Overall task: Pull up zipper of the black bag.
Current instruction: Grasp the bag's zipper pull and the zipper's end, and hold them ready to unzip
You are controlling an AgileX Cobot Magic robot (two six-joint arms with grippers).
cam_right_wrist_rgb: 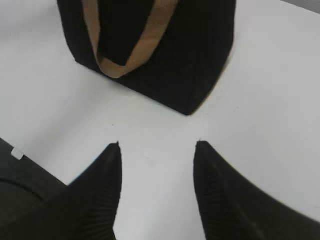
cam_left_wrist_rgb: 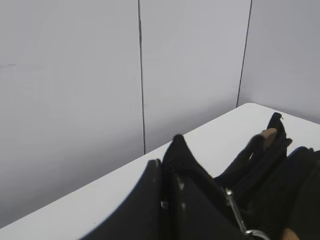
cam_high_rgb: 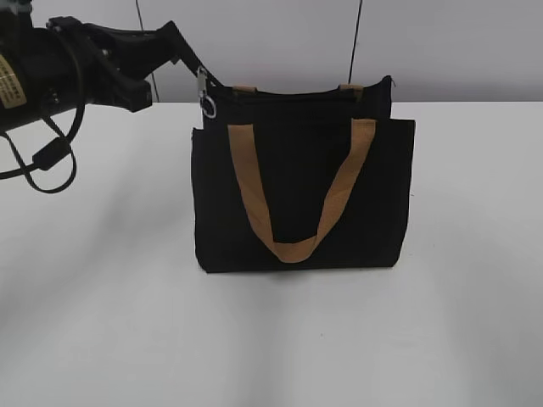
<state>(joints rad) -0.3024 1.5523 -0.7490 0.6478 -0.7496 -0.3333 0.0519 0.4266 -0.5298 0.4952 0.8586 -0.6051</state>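
Observation:
Next, the right gripper pinches the silver zipper pull by its free-hanging ring end [cam_high_rgb: 209, 108]. The zipper pull's upper end [cam_high_rgb: 202, 76] sits tight against the black fabric.
The black bag [cam_high_rgb: 301, 195] stands upright mid-table, its tan strap [cam_high_rgb: 293, 246] hanging down the front. The zipper [cam_high_rgb: 288, 91] runs along its top edge. A silver metal clip [cam_high_rgb: 206, 100] hangs at the zipper's left end. My left gripper [cam_high_rgb: 188, 61] reaches in from the upper left and is shut on the black fabric at the bag's top left corner. In the left wrist view its jaws [cam_left_wrist_rgb: 167, 172] pinch that fabric, with the clip [cam_left_wrist_rgb: 234, 207] just beyond. My right gripper [cam_right_wrist_rgb: 157, 145] is open and empty over the table in front of the bag [cam_right_wrist_rgb: 195, 60].
The white table [cam_high_rgb: 102, 297] extends all around the bag. A grey panelled wall [cam_high_rgb: 424, 42] stands close behind it. The left arm's cable [cam_high_rgb: 51, 161] loops down at the far left. The right arm is out of the exterior view.

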